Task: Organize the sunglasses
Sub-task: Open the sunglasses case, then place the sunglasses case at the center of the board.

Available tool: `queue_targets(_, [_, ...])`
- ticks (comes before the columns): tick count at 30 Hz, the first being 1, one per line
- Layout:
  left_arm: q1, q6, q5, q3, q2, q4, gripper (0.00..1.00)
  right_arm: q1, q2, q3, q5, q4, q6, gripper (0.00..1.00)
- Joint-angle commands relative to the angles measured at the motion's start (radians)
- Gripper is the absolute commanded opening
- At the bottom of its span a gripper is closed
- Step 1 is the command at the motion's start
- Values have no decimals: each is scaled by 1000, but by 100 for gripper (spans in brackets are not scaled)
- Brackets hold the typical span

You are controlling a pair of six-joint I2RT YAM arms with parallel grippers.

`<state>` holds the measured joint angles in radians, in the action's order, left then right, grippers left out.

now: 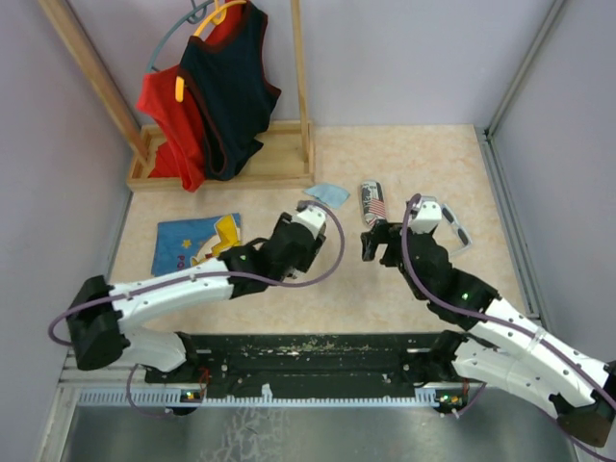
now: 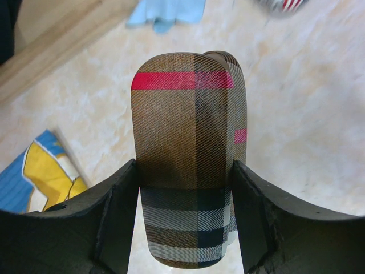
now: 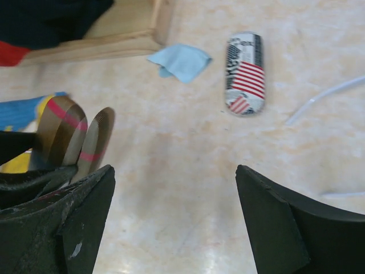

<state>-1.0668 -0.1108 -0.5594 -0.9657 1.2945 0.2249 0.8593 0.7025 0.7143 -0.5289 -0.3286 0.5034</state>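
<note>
The plaid case [image 2: 182, 131] hangs above empty table and would fall there, short of its resting place, if my left gripper opened now. I should lower it about 10 cm and move it about 3 cm back toward my base first, then let go.
The white-grey sunglasses [image 1: 460, 233] lie on the table at the right, partly hidden behind my right wrist. One of their thin white arms [image 3: 326, 97] shows in the right wrist view. My left gripper [image 2: 184, 171] is shut on a brown plaid case [image 2: 182, 131], a finger pressing each long side. The case is held above the table with its two halves slightly apart [image 3: 71, 134]. My right gripper [image 3: 174, 171] is open over bare table with nothing between its fingers. It sits to the right of the plaid case and nearer me than the flag-print case [image 3: 245, 74].
A light-blue cloth [image 1: 327, 194] lies just left of the flag-print case [image 1: 373, 202]. A blue and yellow pouch [image 1: 197, 243] lies at the left. A wooden rack [image 1: 226, 164] with red and navy tops stands at the back left. Walls close both sides.
</note>
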Motion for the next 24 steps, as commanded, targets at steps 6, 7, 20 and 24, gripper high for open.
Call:
queue_targets(6, [-127, 8, -289, -176, 305, 232, 1, -18, -83, 17, -134, -121, -7, 86])
queue_targets(7, [-146, 8, -315, -188, 336, 244, 1, -20, -98, 8, -130, -121, -4, 86])
queue_targets(20, [-212, 54, -419, -223, 567, 247, 28, -24, -156, 0, -114, -173, 16, 86])
queue_targets(24, [-230, 46, -421, -228, 587, 243, 42, -25, -156, 6, -114, -176, 8, 86])
